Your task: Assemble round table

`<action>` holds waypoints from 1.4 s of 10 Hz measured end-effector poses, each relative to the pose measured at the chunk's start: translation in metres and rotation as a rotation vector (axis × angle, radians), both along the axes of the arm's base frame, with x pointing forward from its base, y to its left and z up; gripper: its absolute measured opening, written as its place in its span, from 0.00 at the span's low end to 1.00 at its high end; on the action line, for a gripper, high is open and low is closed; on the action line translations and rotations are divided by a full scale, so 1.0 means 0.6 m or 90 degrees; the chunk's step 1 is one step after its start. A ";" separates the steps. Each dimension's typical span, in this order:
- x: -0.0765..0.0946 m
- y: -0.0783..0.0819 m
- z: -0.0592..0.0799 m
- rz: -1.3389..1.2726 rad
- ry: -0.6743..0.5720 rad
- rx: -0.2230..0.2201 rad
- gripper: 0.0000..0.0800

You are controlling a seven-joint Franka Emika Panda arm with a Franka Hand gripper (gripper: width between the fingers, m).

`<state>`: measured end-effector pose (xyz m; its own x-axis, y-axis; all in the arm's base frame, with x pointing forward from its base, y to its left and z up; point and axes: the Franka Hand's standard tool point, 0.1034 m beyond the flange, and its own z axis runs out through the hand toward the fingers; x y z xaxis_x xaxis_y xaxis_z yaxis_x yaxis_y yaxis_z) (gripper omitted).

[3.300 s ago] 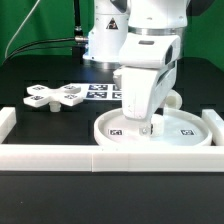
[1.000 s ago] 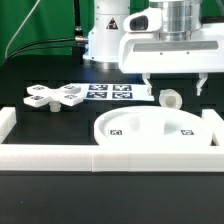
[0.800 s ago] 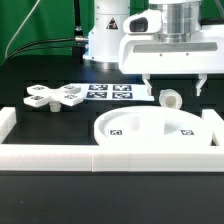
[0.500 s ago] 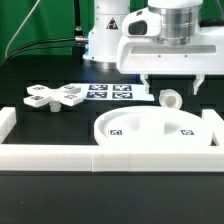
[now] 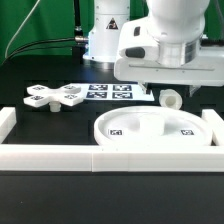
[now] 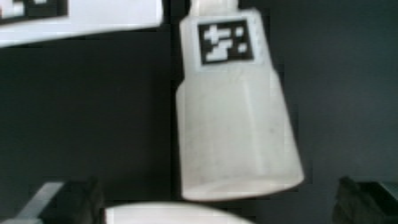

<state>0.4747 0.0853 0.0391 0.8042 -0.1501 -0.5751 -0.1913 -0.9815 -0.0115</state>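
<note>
The leg needs to join the round table top with its tagged end, so my gripper should next grab the leg by its plain end [image 5: 171,99] [image 6: 242,168] and leave the tagged end free.
The round table top [image 5: 155,128], a large white rimmed disc with two tags, lies flat against the front rail. The short cylinder leg [image 5: 170,98] lies on its side just behind the disc. In the wrist view the leg [image 6: 235,125] shows lengthwise with a tag at one end, and the disc's rim [image 6: 178,214] sits by its other end. The cross-shaped base [image 5: 55,97] lies at the exterior view's left. My gripper [image 5: 168,88] hangs open and empty above the leg, with its dark fingers [image 6: 63,200] apart on either side of the leg's end.
The marker board [image 5: 110,92] lies flat behind the parts, and its corner shows in the wrist view [image 6: 45,20]. The white border rail [image 5: 60,155] runs along the front, with ends rising at the left and right. The robot's base stands at the back.
My gripper has left the spot over the disc and now sits behind it over the leg. In the last second the hand has turned and come lower. The parts have not moved.
</note>
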 end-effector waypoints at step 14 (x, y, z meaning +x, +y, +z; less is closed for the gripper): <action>-0.025 0.012 -0.056 0.018 0.177 0.050 0.81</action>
<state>0.4598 0.0924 0.0054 0.6175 -0.0759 -0.7829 -0.1704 -0.9846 -0.0390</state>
